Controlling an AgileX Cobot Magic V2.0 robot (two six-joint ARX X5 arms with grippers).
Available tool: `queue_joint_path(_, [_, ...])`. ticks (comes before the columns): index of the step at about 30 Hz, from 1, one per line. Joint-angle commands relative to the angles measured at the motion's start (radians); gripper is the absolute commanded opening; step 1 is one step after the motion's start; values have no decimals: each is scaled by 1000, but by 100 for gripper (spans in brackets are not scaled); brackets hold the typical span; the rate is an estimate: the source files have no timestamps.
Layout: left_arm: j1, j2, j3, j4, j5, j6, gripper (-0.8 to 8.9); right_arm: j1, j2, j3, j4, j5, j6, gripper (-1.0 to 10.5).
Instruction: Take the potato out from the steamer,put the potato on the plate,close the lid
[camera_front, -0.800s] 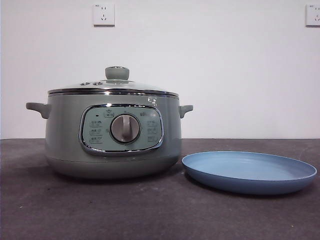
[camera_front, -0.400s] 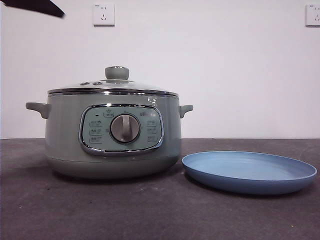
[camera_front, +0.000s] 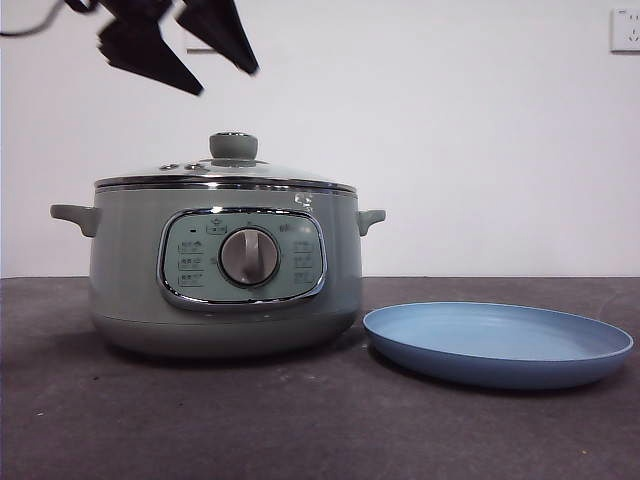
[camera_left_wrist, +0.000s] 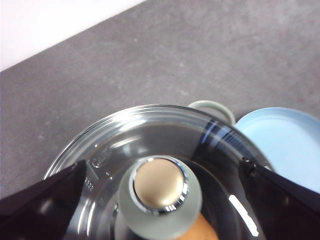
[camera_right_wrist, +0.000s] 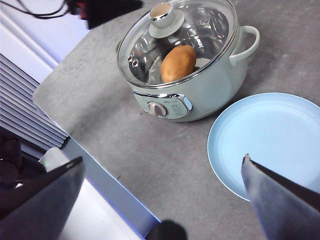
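I should uncover the potato (camera_left_wrist: 200, 230) inside the steamer next, so I need to pick up the glass lid by its round knob (camera_left_wrist: 159, 195) with my left gripper.
The sage-green steamer (camera_front: 130, 270) stands on the left of the table with its glass lid (camera_front: 225, 172) on. My left gripper (camera_front: 228, 80) is open and hangs above the lid's knob (camera_front: 234, 146), apart from it. In the left wrist view the gripper (camera_left_wrist: 163, 165) has one jaw on each side of the knob (camera_left_wrist: 160, 190). The potato (camera_right_wrist: 178, 63) lies inside the steamer (camera_right_wrist: 210, 90) under the lid (camera_right_wrist: 200, 25); a sliver of the potato shows in the left wrist view (camera_left_wrist: 197, 231). The light-blue plate (camera_front: 498, 345) lies empty to the steamer's right. My right gripper (camera_right_wrist: 162, 159) is open, high above the table.
The dark grey table (camera_front: 300, 420) ends at a white wall with a socket (camera_front: 625, 30) at the top right. The right wrist view shows the table's near edge (camera_right_wrist: 95, 172) and the plate (camera_right_wrist: 270, 142). The plate also shows beside the steamer's handle (camera_left_wrist: 212, 107).
My left gripper has come into the front view from the top left and moved down and right, to above the lid's knob. The steamer, lid and plate have not moved.
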Motion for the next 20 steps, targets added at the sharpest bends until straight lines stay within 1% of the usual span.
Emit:
queue_joint_path(1, [-12, 57, 7, 19, -13, 25, 606, 2, 1, 1, 7, 2, 2, 597])
queue_joint_path(8, [-21, 138, 7, 27, -27, 27, 605, 2, 1, 1, 7, 2, 2, 597])
queue_joint_path(14, [-32, 141, 7, 36, -27, 26, 583, 2, 1, 1, 7, 2, 2, 597])
queue_joint_path(16, [-34, 141, 7, 34, -26, 25, 417, 2, 1, 1, 7, 2, 2, 597])
queue_joint_path(17, [-34, 141, 7, 33, -25, 21, 369, 2, 1, 1, 7, 2, 2, 597])
queue_joint_path(18, [-34, 141, 7, 29, -25, 19, 338, 2, 1, 1, 7, 2, 2, 596])
queue_joint_path(20, [-34, 141, 7, 10, -26, 19, 321, 2, 1, 1, 8, 2, 2, 597])
